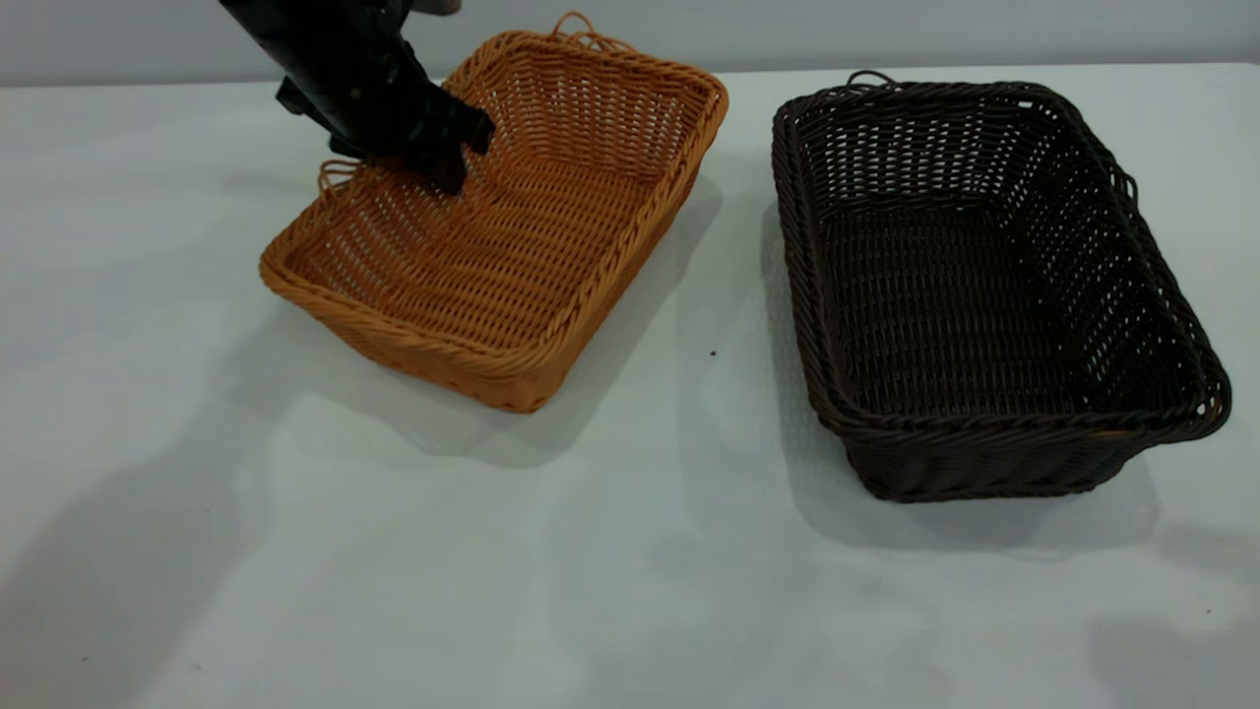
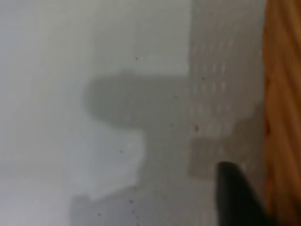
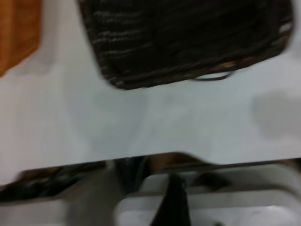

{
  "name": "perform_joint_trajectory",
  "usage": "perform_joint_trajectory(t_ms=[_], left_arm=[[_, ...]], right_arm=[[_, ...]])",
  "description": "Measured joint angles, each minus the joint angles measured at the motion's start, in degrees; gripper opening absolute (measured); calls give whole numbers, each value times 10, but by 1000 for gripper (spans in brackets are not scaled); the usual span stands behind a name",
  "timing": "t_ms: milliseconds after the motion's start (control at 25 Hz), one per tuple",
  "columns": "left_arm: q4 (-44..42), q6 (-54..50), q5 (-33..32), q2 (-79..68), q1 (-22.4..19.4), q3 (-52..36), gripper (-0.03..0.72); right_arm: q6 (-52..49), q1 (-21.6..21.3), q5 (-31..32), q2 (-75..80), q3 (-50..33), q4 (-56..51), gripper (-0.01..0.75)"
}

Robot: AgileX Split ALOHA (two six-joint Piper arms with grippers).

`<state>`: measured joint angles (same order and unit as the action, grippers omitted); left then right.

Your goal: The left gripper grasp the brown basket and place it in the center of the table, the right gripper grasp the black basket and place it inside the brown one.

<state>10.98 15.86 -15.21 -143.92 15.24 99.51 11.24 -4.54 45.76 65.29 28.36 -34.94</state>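
Note:
The black basket should go inside the brown basket [image 1: 512,246], so my right gripper should pick it up next by its short side's rim [image 1: 939,90].
The brown basket [image 1: 512,246] sits left of centre on the table [image 1: 630,591], skewed, with a wide shadow under its near side. My left gripper [image 1: 443,162] is shut on its far-left wall, one finger inside the basket. In the left wrist view one black finger [image 2: 235,197] lies outside the orange wall [image 2: 282,94]. The black basket [image 1: 984,295] stands flat at the right, apart from the brown one. The right wrist view shows the black basket [image 3: 188,37] and a corner of the brown one [image 3: 16,33] from a distance. My right gripper [image 3: 175,200] is a dark blur there, and out of the exterior view.
A gap of bare table [image 1: 738,295] separates the two baskets. The table's front half holds only shadows. In the right wrist view the table's edge [image 3: 141,157] and grey rig parts [image 3: 211,197] lie beyond it.

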Motion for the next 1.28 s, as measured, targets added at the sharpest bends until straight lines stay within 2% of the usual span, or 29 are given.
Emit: perform_joint_trajectory(t_ms=[80,240,560,800,960,1120,1200,1280], left_arm=[[3,1,-22,1,1,14,85],[2,1,-63,22,1,49,81],[-4,7,-72,101,0,68,79],[-5,16,-77,102,0,68,79],[-4,16,-74,102,0,68,79],[-5,17,-81,102,3,68,79],[-5,17,-92,102,9,68,79],[-6,18,-101,102,15,68,79]], right_arm=[[44,0,-4,42,1,-74,593],[105,11,-19,138,4,-217,593],[203,103,-87,343,9,-464,593],[308,108,-104,455,11,-614,593],[341,108,-113,511,19,-666,593],[365,108,-156,540,51,-671,576],[373,108,-183,543,66,-671,538],[381,108,-208,544,76,-672,468]])
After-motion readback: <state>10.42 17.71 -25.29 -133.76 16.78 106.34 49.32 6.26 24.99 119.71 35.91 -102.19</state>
